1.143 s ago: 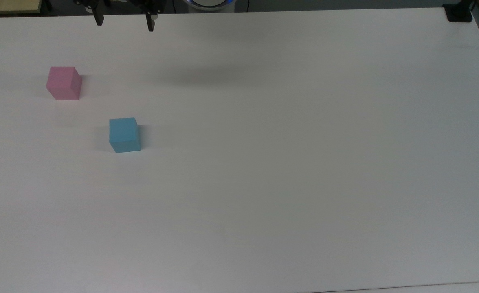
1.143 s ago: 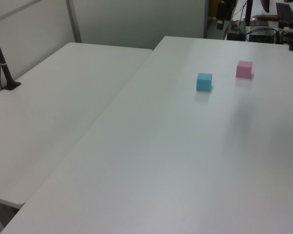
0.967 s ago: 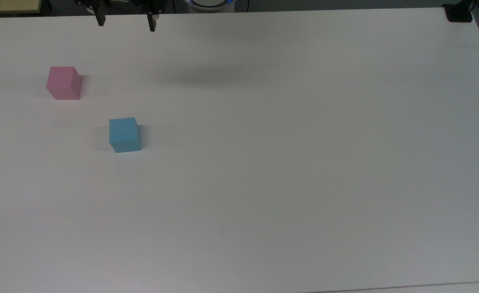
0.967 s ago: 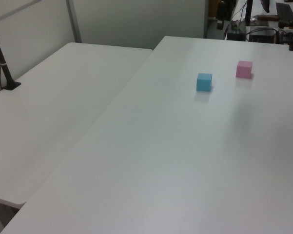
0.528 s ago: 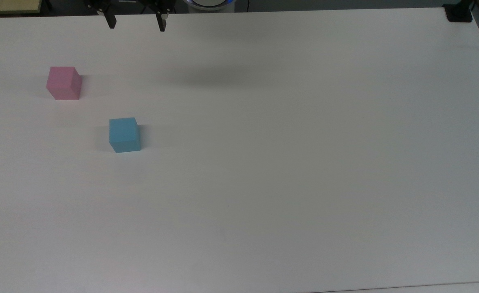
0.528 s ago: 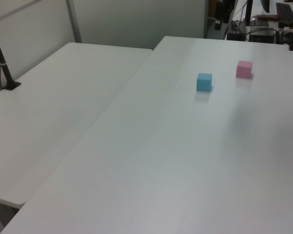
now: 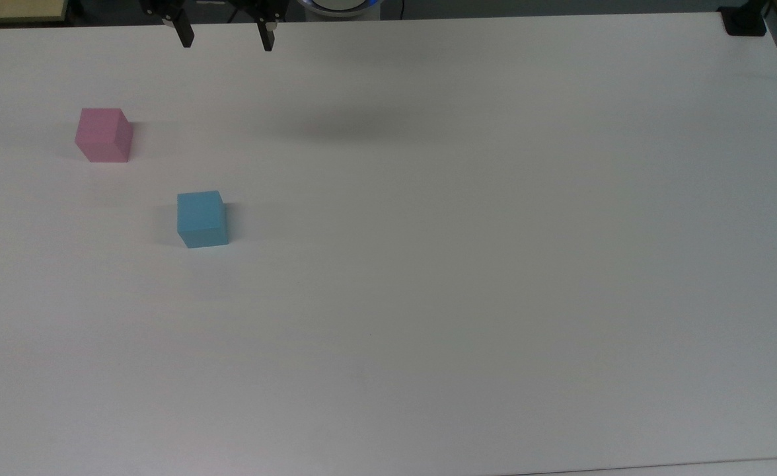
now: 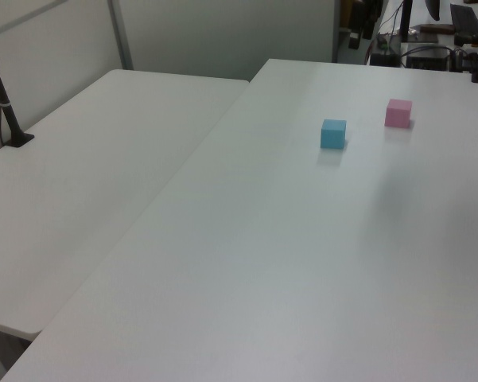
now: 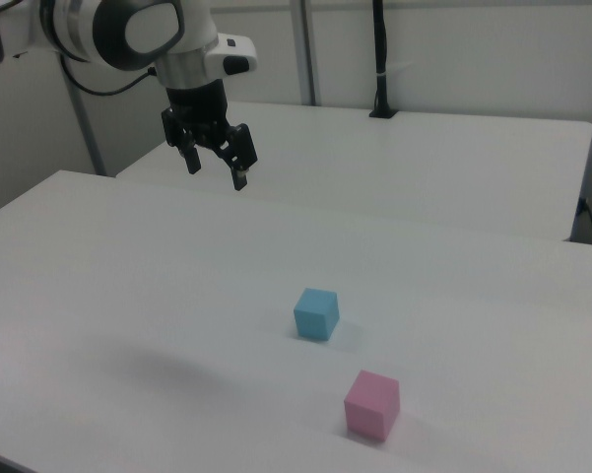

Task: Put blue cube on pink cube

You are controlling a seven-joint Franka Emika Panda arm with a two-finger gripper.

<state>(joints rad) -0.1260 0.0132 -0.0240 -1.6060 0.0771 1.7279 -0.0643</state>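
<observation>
The blue cube's bottom needs to stay free to rest on the pink cube. My gripper will reach the blue cube and grab its top part.
The blue cube rests flat on the white table, alone. The pink cube stands apart from it, up and to the top view's left. My gripper hangs high above the table near the top view's upper edge. It is open, with nothing between its two black fingers. It is well clear of both cubes, above and slightly to the right of the blue cube in the top view.
A second white table adjoins along the left view's left. A black post stands on that table. A black clamp sits at the top view's upper right corner. Cables and equipment lie beyond the far edge.
My gripper has drifted to the top view's right, staying open and at about the same height. Both cubes have not moved.
</observation>
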